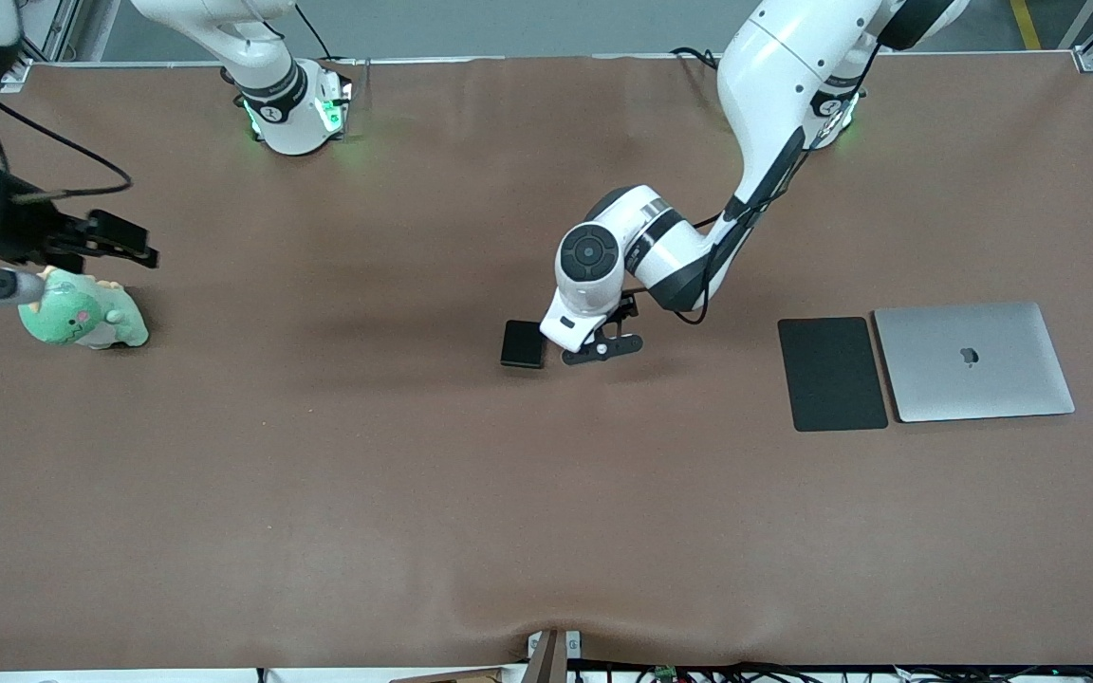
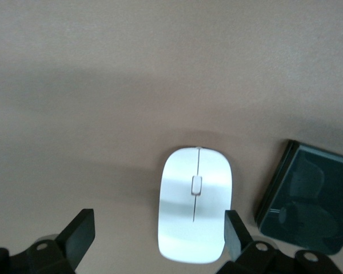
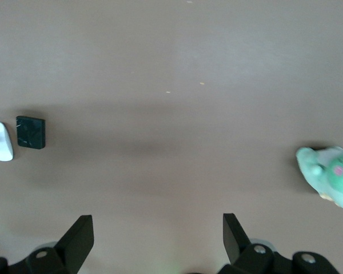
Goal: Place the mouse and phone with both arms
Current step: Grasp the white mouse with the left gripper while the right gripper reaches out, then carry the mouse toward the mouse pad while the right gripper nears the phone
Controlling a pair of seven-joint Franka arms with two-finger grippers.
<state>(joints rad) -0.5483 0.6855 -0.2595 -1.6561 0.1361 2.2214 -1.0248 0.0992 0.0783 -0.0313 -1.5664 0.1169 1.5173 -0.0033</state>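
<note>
My fingers are above the white mouse's sides, so my left gripper needs to lower before closing on it.
The white mouse [image 2: 195, 202] lies on the brown table beside the black phone [image 2: 308, 197]. My left gripper [image 2: 158, 234] is open and low over the mouse. The mouse sits between the fingers, close to one fingertip [image 2: 234, 231]. In the front view the left gripper [image 1: 603, 343] is at the table's middle and hides the mouse. The phone [image 1: 523, 343] lies right beside it, toward the right arm's end. My right gripper [image 1: 115, 237] is open and empty, up over the right arm's end of the table. Its wrist view shows the gripper [image 3: 157, 237], with the mouse [image 3: 0, 141] and phone [image 3: 31, 132] small.
A green plush toy [image 1: 82, 318] lies under the right gripper's area and also shows in the right wrist view [image 3: 331, 174]. A flat black mouse pad [image 1: 831, 373] and a closed silver laptop [image 1: 973, 360] lie side by side toward the left arm's end.
</note>
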